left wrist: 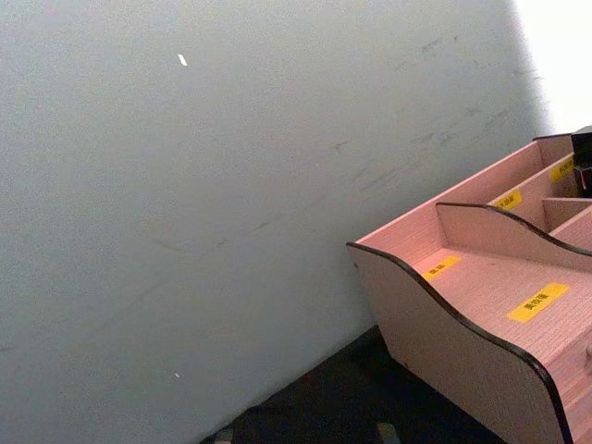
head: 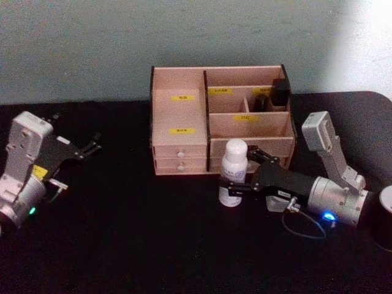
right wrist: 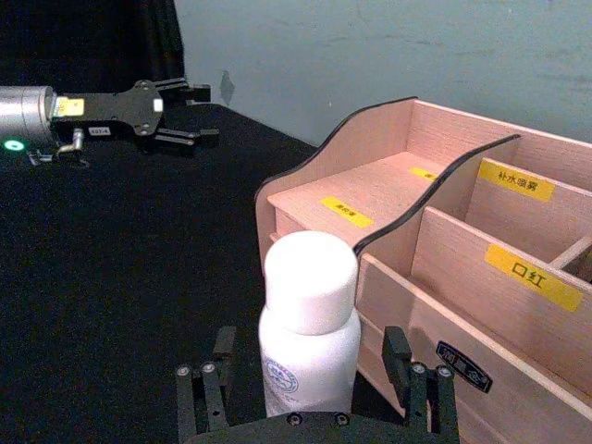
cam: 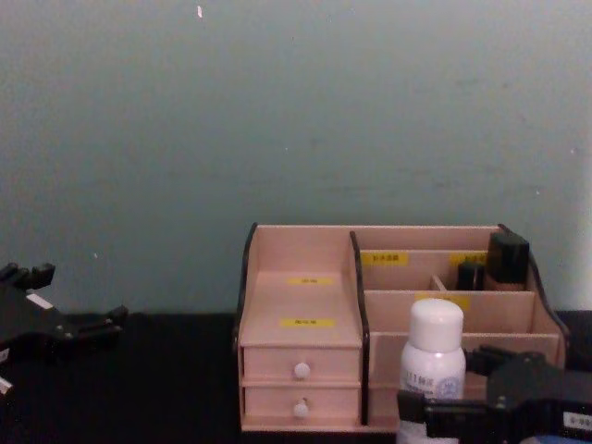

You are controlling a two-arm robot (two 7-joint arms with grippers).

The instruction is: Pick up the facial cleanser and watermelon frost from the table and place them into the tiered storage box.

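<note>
The robot's right gripper needs to put the hydrating spray into the tiered storage box, so it should next grab the spray bottle by its white body (cam: 432,375) (right wrist: 309,370).
A white bottle with a white cap, the hydrating spray (head: 234,160), stands upright on the black table just in front of the tiered storage box (head: 184,79). My right gripper (head: 242,175) is open, one finger on each side of the bottle (right wrist: 310,296), with a small gap at each side. From the chest the bottle (cam: 435,356) rises above that gripper (cam: 462,400). I cannot pick out the watermelon frost. My left gripper (head: 92,147) hovers open at the far left, well apart from the box (cam: 296,254), and is visible from the right wrist (right wrist: 190,116).
Two dark items (head: 280,92) stand in the box's back right compartments. A black cylinder (head: 384,214) at the picture's right edge is part of the right arm. A loose cable loop (head: 304,228) hangs under that arm. A teal wall (left wrist: 231,185) is close behind the box (left wrist: 462,314).
</note>
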